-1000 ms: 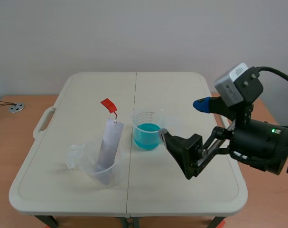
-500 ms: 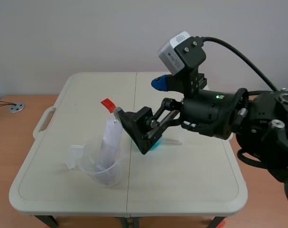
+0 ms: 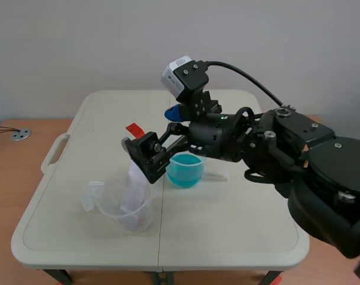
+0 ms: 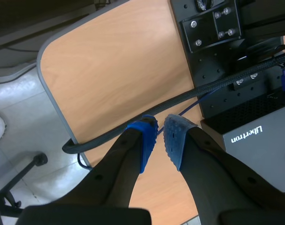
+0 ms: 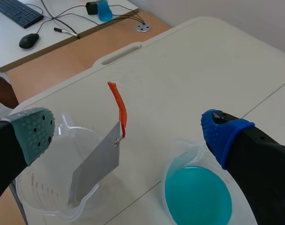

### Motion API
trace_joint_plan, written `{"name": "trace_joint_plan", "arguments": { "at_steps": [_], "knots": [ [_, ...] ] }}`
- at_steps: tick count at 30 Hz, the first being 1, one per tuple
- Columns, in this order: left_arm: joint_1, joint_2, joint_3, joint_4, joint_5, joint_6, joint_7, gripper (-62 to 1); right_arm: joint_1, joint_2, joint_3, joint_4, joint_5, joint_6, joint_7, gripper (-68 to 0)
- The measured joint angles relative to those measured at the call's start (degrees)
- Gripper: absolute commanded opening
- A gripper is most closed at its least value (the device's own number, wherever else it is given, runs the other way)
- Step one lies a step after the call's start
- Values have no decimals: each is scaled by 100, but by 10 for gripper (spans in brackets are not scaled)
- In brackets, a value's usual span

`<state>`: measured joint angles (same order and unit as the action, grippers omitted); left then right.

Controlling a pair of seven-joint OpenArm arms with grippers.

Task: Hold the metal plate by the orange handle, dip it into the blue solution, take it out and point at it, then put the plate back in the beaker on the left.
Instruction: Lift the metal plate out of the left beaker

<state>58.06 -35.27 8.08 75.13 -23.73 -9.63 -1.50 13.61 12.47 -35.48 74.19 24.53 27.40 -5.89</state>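
I will pick up the metal plate by its orange handle [image 3: 134,130] with my right gripper next, to dip the metal plate into the blue solution [image 3: 184,168].
A grey metal plate [image 3: 136,183] leans upright in the clear beaker [image 3: 125,209] on the left, and its orange handle [image 3: 134,130] sticks up above the rim. The beaker of blue solution [image 3: 184,168] stands just to its right. My right gripper [image 3: 148,128] reaches in from the right over the blue beaker and is open, one finger on each side of the handle without touching it. In the right wrist view the handle [image 5: 119,107] and plate [image 5: 96,164] lie between the spread fingers of the right gripper [image 5: 128,133], beside the blue solution [image 5: 197,197]. My left gripper [image 4: 160,140] hangs off the table, shut on nothing.
The clear plastic handle of the left beaker points left. The table has a carry handle [image 3: 54,153] at its left edge. Beyond the table, a desk holds a keyboard [image 5: 11,10], a mouse [image 5: 28,41] and cables.
My right arm has swung from the table's right side leftward across the blue beaker, and its open gripper now stands around the orange handle. The plate and beakers have not moved.
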Motion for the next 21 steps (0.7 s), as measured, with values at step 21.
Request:
{"name": "trace_joint_plan", "arguments": {
  "at_steps": [21],
  "knots": [
    [-52, 0, 101, 0, -15, 11, 210, -515, 365, -374, -664, -734, 356, 0, 90, -139]
  ]
}}
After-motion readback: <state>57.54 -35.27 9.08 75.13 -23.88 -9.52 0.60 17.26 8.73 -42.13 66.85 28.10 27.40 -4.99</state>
